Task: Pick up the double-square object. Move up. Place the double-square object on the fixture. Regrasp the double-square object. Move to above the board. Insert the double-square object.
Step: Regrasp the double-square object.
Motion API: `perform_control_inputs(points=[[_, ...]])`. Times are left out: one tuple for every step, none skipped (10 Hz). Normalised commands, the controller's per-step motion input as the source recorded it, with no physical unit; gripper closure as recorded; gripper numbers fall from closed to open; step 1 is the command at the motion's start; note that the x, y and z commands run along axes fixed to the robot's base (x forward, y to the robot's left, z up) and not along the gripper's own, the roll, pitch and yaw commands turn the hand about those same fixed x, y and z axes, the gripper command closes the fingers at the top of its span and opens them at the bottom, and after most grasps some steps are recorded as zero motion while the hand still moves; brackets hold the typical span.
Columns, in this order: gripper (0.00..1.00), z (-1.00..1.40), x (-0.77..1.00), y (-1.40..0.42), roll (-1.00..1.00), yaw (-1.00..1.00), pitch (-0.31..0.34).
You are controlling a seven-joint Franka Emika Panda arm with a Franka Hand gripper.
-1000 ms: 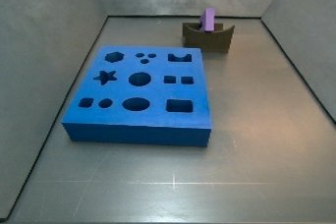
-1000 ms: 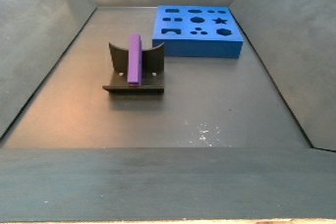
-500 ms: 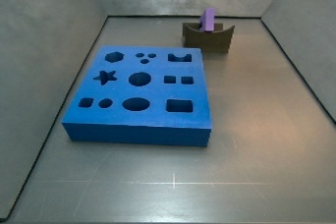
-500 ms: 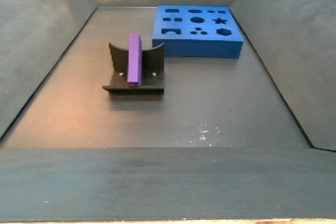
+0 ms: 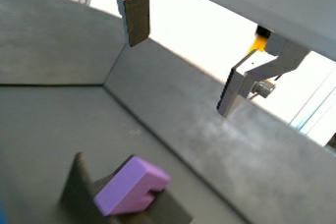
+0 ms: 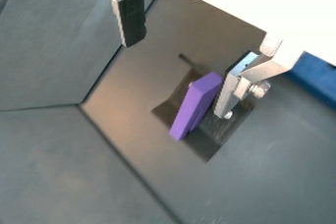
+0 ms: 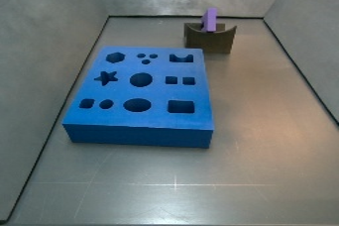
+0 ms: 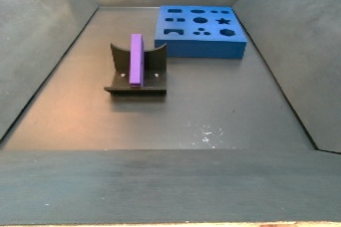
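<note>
My gripper picks up the double-square object by its upper part [image 7: 209,16] next, to insert it into the blue board [image 7: 143,86].
The light-purple double-square object [image 7: 211,19] stands on edge in the notch of the dark fixture [image 7: 209,39], also seen in the other side view, object [image 8: 135,60] on fixture [image 8: 135,88]. In both wrist views my gripper [image 5: 188,56] [image 6: 182,56] is open and empty, well above the floor. The purple object [image 6: 195,107] lies below it, close to one finger [image 6: 233,90], not touching. It also shows in a wrist view [image 5: 132,186]. The blue board [image 7: 143,86] [image 8: 200,30] lies flat apart from the fixture.
Grey walls enclose the floor on all sides in both side views. The board's corner [image 6: 315,74] shows beside the fixture [image 6: 210,140] in a wrist view. Bare grey floor [image 8: 200,121] lies in front of the fixture.
</note>
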Motion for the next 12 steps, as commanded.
perform_control_inputs(points=[[0.0,-0.02,0.11,-0.05,1.0,0.16,0.212],[0.0,-0.02,0.11,-0.05,0.79,0.19,0.194],[0.0,-0.02,0.11,-0.05,0.66,0.2,0.176],[0.0,-0.02,0.11,-0.05,0.42,0.22,0.138],[0.0,-0.01,0.1,-0.04,0.28,0.23,0.103],[0.0,-0.01,0.09,-0.04,0.2,0.22,0.05],[0.0,-0.01,0.09,-0.04,0.18,0.22,0.028],[0.0,-1.0,0.04,0.07,0.13,0.17,-0.023],[0.0,-1.0,0.04,0.07,0.13,0.14,-0.033],[0.0,-1.0,0.05,0.07,0.12,0.12,-0.063],[0.0,-1.0,0.06,0.06,0.09,0.09,-0.087],[0.0,-1.0,0.07,0.06,0.07,0.06,-0.096]])
